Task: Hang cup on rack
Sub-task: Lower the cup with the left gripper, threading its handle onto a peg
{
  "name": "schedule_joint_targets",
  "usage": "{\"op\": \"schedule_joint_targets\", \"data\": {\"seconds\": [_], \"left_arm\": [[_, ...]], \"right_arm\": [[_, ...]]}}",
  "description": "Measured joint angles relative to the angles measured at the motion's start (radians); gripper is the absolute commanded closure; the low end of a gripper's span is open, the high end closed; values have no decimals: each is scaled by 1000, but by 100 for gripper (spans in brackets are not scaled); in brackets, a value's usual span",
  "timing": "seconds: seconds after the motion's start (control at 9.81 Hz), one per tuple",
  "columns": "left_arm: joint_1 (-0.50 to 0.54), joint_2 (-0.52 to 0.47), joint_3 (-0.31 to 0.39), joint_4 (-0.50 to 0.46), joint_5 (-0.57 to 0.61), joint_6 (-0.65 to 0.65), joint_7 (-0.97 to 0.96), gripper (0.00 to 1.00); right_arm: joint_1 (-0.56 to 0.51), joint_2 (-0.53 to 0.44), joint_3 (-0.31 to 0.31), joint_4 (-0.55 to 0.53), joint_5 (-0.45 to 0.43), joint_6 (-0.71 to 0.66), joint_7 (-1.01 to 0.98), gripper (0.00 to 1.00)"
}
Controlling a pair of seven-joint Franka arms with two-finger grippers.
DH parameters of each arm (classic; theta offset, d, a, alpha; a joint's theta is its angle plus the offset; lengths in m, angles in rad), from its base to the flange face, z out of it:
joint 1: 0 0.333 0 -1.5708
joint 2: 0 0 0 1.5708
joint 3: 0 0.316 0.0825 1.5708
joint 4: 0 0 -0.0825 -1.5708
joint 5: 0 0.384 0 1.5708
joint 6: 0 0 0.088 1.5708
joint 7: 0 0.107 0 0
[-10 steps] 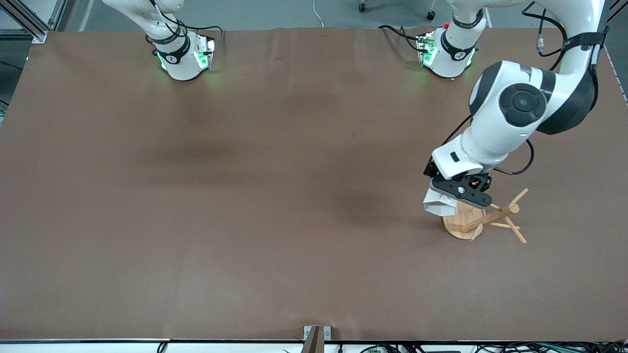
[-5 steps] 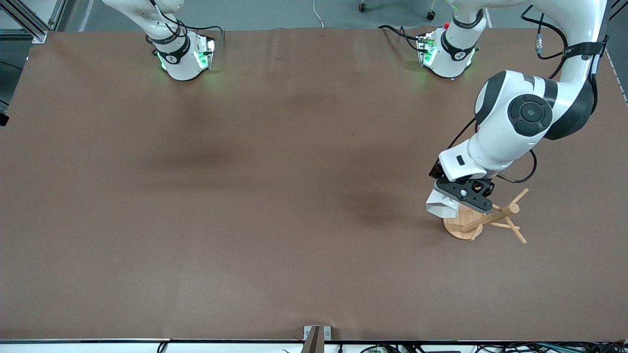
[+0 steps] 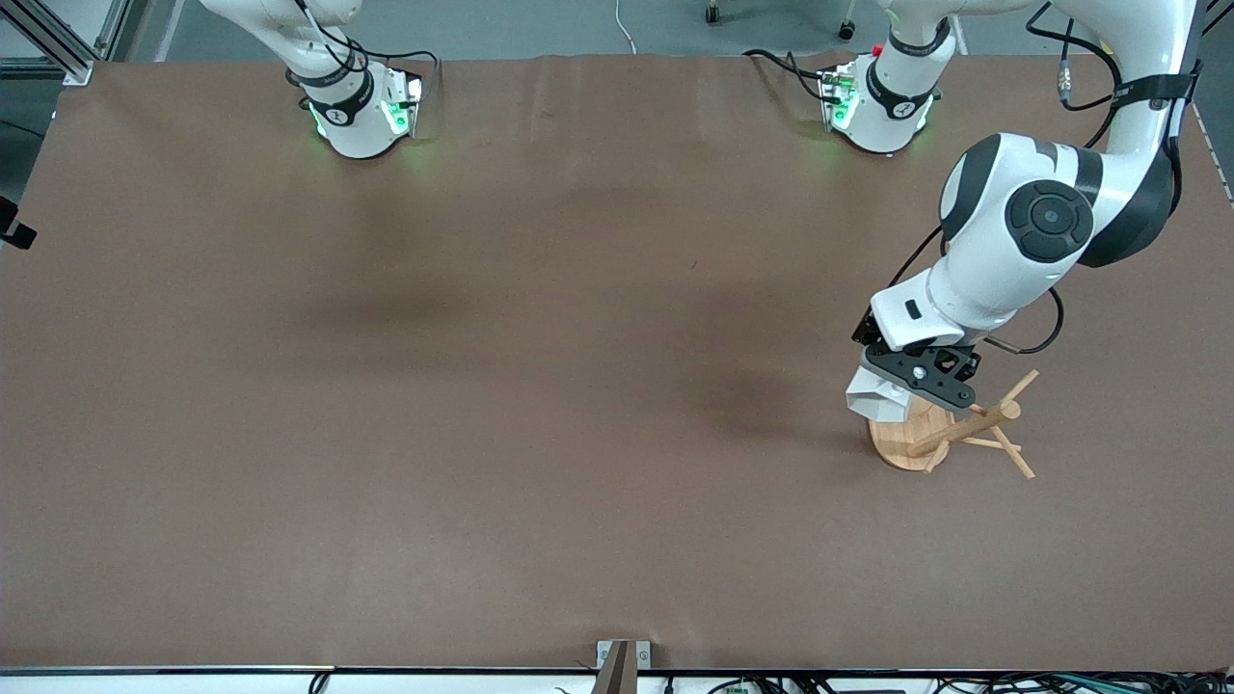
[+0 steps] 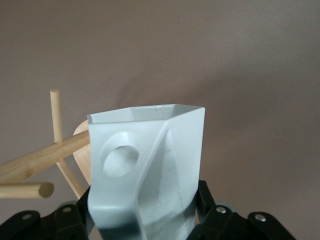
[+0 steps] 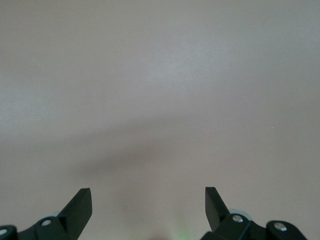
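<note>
In the left wrist view the cup's handle hangs short of the pegs, so it's too early to let go. My left gripper should keep hold of the cup and move about 7 cm across toward the rack's post and about 2 cm down first, to bring the handle onto a wooden peg.
My left gripper is shut on the white faceted cup and holds it in the air over the rack's oval base. The bamboo rack stands near the left arm's end of the table, its post and pegs leaning beside the cup. In the left wrist view the cup fills the middle, its handle hole facing the rack's pegs; the gripper clamps the cup's lower part. My right gripper is open and empty over bare table; the right arm waits near its base.
The brown table spreads wide toward the right arm's end. Both arm bases stand along the table's edge farthest from the front camera. A small bracket sits at the nearest edge.
My left gripper has moved the cup a little toward the rack's post and the left arm's end of the table. The rack has not moved; the right arm has, its gripper coming into view at the table's left edge.
</note>
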Motion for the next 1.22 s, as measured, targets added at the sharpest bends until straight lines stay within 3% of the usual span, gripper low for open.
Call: {"op": "schedule_joint_targets", "data": {"seconds": [0.31,1.22], "left_arm": [[3,-7,22,-16,-2,0,38,99],[6,5,65,-30,-28,67,60,99]], "right_arm": [[-1,0,-5,0,27,4,-2,0],[8,0,4,0,-4,-4,-40,0]]}}
